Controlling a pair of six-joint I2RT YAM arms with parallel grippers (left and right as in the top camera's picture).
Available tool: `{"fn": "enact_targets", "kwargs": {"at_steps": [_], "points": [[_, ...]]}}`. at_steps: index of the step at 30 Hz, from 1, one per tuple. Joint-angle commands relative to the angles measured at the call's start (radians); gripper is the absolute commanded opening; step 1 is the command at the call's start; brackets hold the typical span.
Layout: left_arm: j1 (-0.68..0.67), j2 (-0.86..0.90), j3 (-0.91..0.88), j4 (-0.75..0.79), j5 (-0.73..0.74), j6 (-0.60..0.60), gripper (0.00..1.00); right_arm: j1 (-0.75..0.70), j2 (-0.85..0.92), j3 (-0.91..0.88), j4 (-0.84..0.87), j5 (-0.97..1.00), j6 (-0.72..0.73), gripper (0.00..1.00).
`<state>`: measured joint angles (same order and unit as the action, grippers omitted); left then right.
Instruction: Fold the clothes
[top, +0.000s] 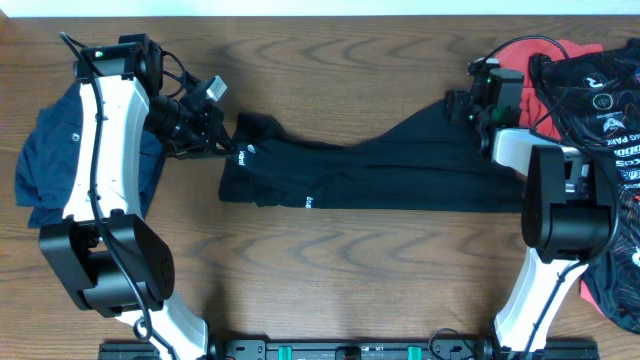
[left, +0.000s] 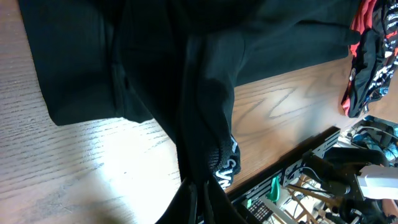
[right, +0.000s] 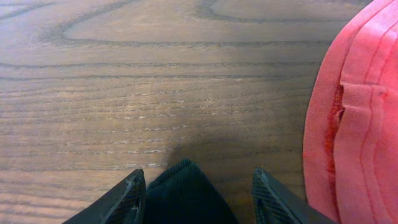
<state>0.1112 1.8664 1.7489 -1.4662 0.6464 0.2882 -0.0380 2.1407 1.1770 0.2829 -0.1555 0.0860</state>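
The right gripper grabs the tip of the black garment's corner near the red cloth next, to fold that end of the garment over neatly.
A long black garment (top: 370, 175) lies stretched across the middle of the wooden table. My left gripper (top: 228, 143) is shut on its left end near a small white logo. In the left wrist view the closed fingers (left: 202, 202) pinch a fold of the black cloth (left: 155, 62), which hangs slightly lifted over the wood. My right gripper (top: 458, 105) is at the garment's right end. In the right wrist view its fingers (right: 198, 173) are about half open, with a tip of the black cloth (right: 186, 199) lying between them, not clamped.
A navy blue garment (top: 40, 150) lies bunched under the left arm. At the far right is a pile with a red garment (top: 530, 55) and a black printed garment (top: 600, 90). The red cloth (right: 354, 112) lies just right of my right fingers.
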Motion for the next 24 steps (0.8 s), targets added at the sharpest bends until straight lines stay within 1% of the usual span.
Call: {"fn": "enact_targets", "kwargs": {"at_steps": [1, 9, 12, 14, 16, 17, 18, 19, 21, 24], "points": [[0.007, -0.009, -0.004, -0.005, -0.008, 0.001, 0.06, 0.023, 0.019, 0.006, 0.018, 0.017, -0.012, 0.52], [0.007, -0.009, -0.004, -0.006, -0.008, 0.001, 0.06, 0.047, 0.061, 0.007, 0.033, 0.028, -0.012, 0.52], [0.007, -0.009, -0.004, -0.006, -0.008, 0.001, 0.06, 0.052, 0.066, 0.007, 0.032, 0.068, -0.005, 0.49], [0.007, -0.009, -0.004, -0.006, -0.008, 0.001, 0.06, 0.052, 0.066, 0.007, 0.036, 0.085, -0.004, 0.43], [0.007, -0.009, -0.004, -0.006, -0.008, 0.001, 0.06, 0.051, 0.066, 0.007, 0.035, 0.103, 0.015, 0.25], [0.007, -0.009, -0.004, -0.006, -0.008, 0.001, 0.06, 0.05, 0.066, 0.007, 0.031, 0.109, 0.022, 0.12], [0.007, -0.009, -0.004, -0.006, -0.008, 0.001, 0.06, 0.05, 0.066, 0.007, 0.03, 0.109, 0.029, 0.03], [0.007, -0.009, -0.004, -0.006, -0.008, 0.001, 0.06, 0.05, 0.066, 0.007, 0.028, 0.11, 0.038, 0.01], [0.007, -0.009, -0.004, -0.006, -0.008, 0.001, 0.06, 0.05, 0.064, 0.007, 0.028, 0.113, 0.04, 0.01], [0.007, -0.009, -0.004, -0.003, -0.008, 0.001, 0.06, 0.048, 0.037, 0.008, 0.006, 0.176, 0.042, 0.01]]}}
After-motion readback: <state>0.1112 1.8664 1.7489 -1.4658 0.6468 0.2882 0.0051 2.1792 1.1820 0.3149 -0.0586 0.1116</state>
